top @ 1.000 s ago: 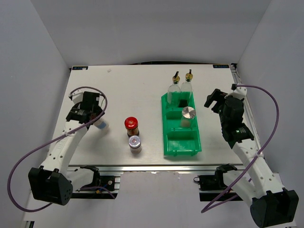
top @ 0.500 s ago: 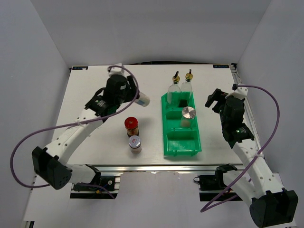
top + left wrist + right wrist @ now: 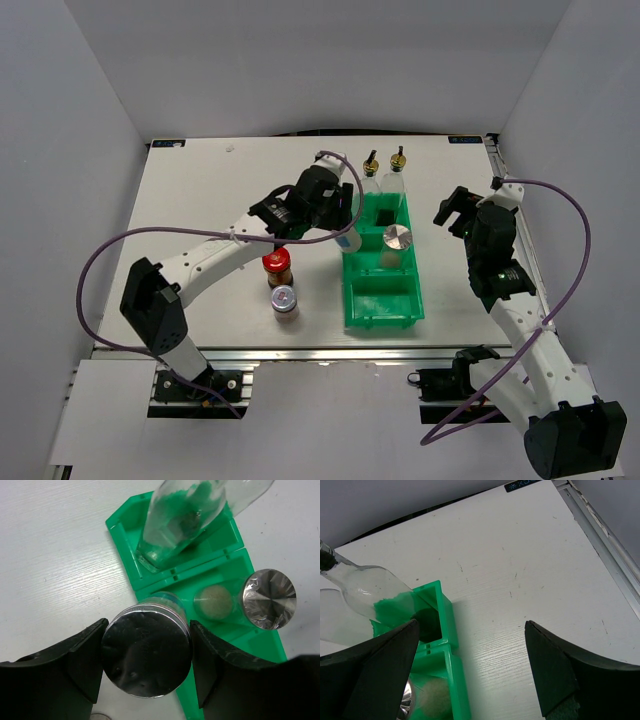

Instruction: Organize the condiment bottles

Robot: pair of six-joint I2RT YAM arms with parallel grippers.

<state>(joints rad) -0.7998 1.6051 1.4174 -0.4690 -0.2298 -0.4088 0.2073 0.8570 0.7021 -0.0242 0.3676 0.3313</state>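
The held jar is above the bin's side, so the robot's left gripper has to move it about 7 cm to the right and about 5 cm down, to the free bottom of the bin beside the binned jar, before letting it go.
My left gripper (image 3: 345, 232) is shut on a short silver-lidded jar (image 3: 146, 651) and holds it over the left wall of the green bin (image 3: 351, 305), by the middle compartment. Two tall clear bottles (image 3: 370, 182) (image 3: 397, 177) with gold-black spouts stand in the bin's far compartment. Another silver-lidded jar (image 3: 397, 240) stands in the middle compartment. The near compartment holds nothing. A red-capped jar (image 3: 277, 262) and a third silver-lidded jar (image 3: 285, 300) stand on the table left of the bin. My right gripper (image 3: 455, 212) is open and empty, right of the bin.
The left wrist view shows the bottles (image 3: 180, 515), the binned jar's lid (image 3: 268, 599) and the bin wall (image 3: 125, 530). In the right wrist view (image 3: 470, 625) I see a bottle (image 3: 365, 587), the bin's far corner (image 3: 437, 610) and the table's right rail (image 3: 600, 527).
My left arm has swung from the table's far left to the right with the silver-lidded jar, up to the bin's left wall. The right arm has not moved.
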